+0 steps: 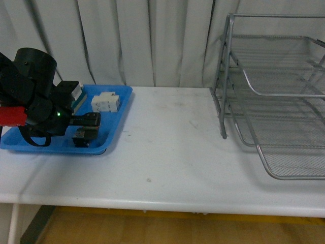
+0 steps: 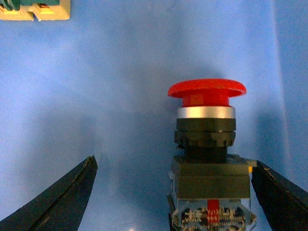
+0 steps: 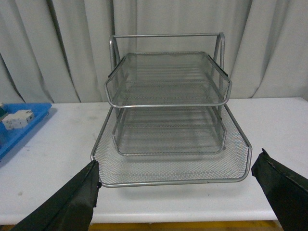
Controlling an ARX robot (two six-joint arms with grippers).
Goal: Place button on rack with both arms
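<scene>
My left gripper needs to grab the button by its dark blocky body [image 2: 211, 179] next, to place it on the wire-mesh rack.
The button [image 2: 207, 125] lies on the floor of the blue tray [image 2: 96, 86], showing a red mushroom cap, a silver ring and a dark blocky body. My left gripper [image 2: 174, 161] is open, with the button's body between its fingers, closer to one finger [image 2: 276, 197] than the other. In the front view the left gripper [image 1: 86, 129] hangs low over the blue tray [image 1: 114, 132] at the table's left. The silver wire-mesh rack [image 1: 274, 101] stands at the right. My right gripper [image 3: 178, 159] is open and empty, facing the rack [image 3: 166, 101] from a short distance.
A white block [image 1: 105, 101] and a green-topped switch [image 1: 77, 94] share the blue tray. The rack's bottom tray [image 3: 173, 168] is slid out toward the table's front edge. Grey curtains hang behind the white table [image 1: 172, 152].
</scene>
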